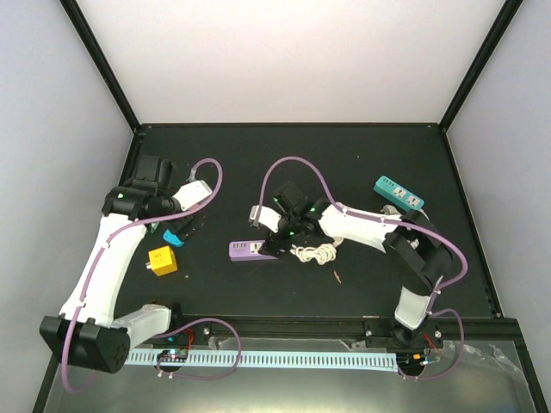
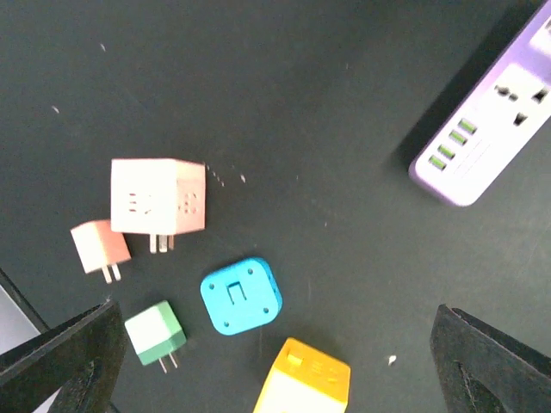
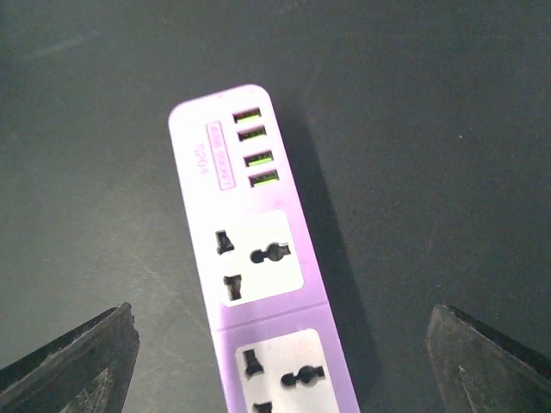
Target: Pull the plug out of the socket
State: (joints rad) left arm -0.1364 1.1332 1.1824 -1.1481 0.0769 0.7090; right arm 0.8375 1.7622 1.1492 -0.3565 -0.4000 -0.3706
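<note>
My right gripper's fingers are above the purple power strip [image 3: 250,249], so closing now would miss it. My right gripper first lowers its fingers, then closes on the power strip.
A purple power strip [image 3: 250,249] lies on the black table, also seen in the top view [image 1: 245,249]. Its two sockets in the right wrist view are empty, with no plug in them. My right gripper [image 3: 282,320] is open and hovers over the strip, one finger on each side; in the top view it [image 1: 277,239] is at the strip's right end. My left gripper [image 2: 275,325] is open and empty above loose plugs: a blue one [image 2: 241,295], a yellow one [image 2: 303,379] and a green one [image 2: 155,334].
A pink-and-white cube adapter [image 2: 157,198] and a small pink plug [image 2: 99,248] lie behind the blue one. A coiled white cord [image 1: 314,252] lies right of the purple strip. A teal power strip [image 1: 399,194] is at the back right.
</note>
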